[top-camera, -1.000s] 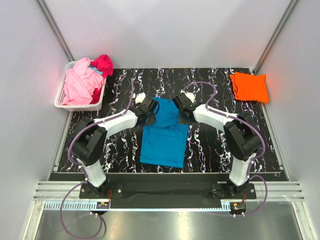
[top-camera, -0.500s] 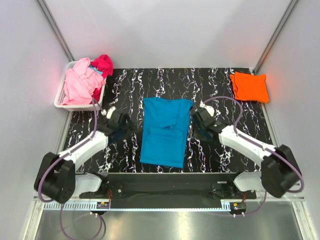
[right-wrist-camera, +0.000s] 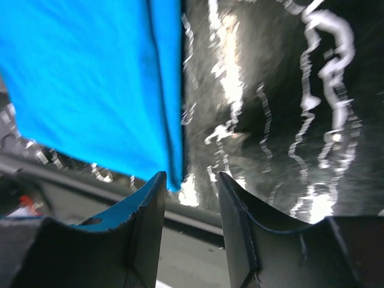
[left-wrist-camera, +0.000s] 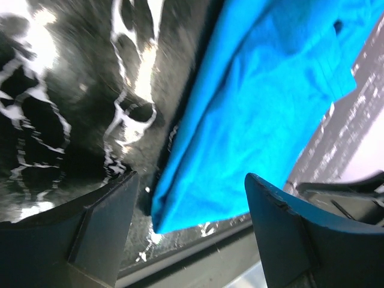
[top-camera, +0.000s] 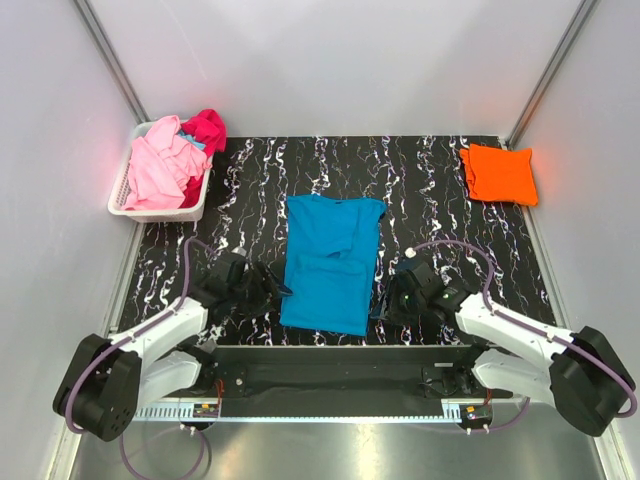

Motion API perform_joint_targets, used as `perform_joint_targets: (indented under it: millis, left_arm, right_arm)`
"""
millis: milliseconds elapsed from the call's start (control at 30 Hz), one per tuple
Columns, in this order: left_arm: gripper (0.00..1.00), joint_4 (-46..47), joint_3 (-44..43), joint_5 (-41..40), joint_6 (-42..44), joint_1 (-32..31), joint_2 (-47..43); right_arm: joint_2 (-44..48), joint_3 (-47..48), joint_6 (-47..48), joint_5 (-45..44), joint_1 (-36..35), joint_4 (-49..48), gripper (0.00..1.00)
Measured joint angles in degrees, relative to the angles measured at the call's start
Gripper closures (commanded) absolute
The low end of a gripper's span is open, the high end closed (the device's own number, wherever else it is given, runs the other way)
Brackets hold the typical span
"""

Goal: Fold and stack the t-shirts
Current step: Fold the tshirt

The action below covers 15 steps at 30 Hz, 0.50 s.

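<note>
My left gripper isn't ready to close yet and needs to go back about 4 cm toward my base first. Its open fingers are farther out than the t-shirt's flat-lying hem corner [top-camera: 287,321] [left-wrist-camera: 165,219] and would miss it if they closed now.
A turquoise-blue t-shirt [top-camera: 330,262] lies flat in the middle of the black marbled table [top-camera: 420,180], sleeves turned in, its hem toward the arms. My left gripper [top-camera: 272,290] is low beside the hem's left corner, jaws wide open and empty. In the left wrist view that corner of the blue t-shirt [left-wrist-camera: 270,90] shows between the left gripper's open fingers, nearer my base than their tips. My right gripper [top-camera: 385,300] is open by the hem's right corner. In the right wrist view the blue t-shirt [right-wrist-camera: 90,78] ends just ahead of the right gripper [right-wrist-camera: 191,177]. An orange t-shirt [top-camera: 498,173] lies folded at the back right.
A white slatted basket [top-camera: 118,195] at the back left holds a light pink t-shirt [top-camera: 160,165] and a magenta t-shirt [top-camera: 207,128], bunched up. Grey walls enclose the table on three sides. The table's near edge and a metal rail run just behind both grippers.
Both grippers let go of the blue t-shirt near its shoulders, opened, and drew back along its sides to the near hem corners. The t-shirt now lies with its sleeves folded in.
</note>
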State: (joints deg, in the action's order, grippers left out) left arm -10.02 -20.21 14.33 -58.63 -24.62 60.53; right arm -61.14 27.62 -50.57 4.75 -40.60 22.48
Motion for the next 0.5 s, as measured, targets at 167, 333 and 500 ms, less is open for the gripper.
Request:
perform_joint_targets:
  millis: [167, 333, 500]
  left_arm:
    - [0.22, 1.66, 1.22, 3.54, -1.09, 0.00, 0.00]
    - [0.25, 3.72, 2.38, 5.75, -2.56, 0.00, 0.31]
    - [0.27, 5.60, 2.86, 8.00, -4.11, 0.00, 1.92]
  right_arm:
    - [0.24, -3.54, -3.82, 4.46, -0.48, -5.38, 0.53]
    - [-1.14, -6.05, -6.88, 7.06, -1.11, -10.08, 0.54]
    - [-3.17, -6.40, -8.68, 8.39, -1.77, -12.94, 0.55]
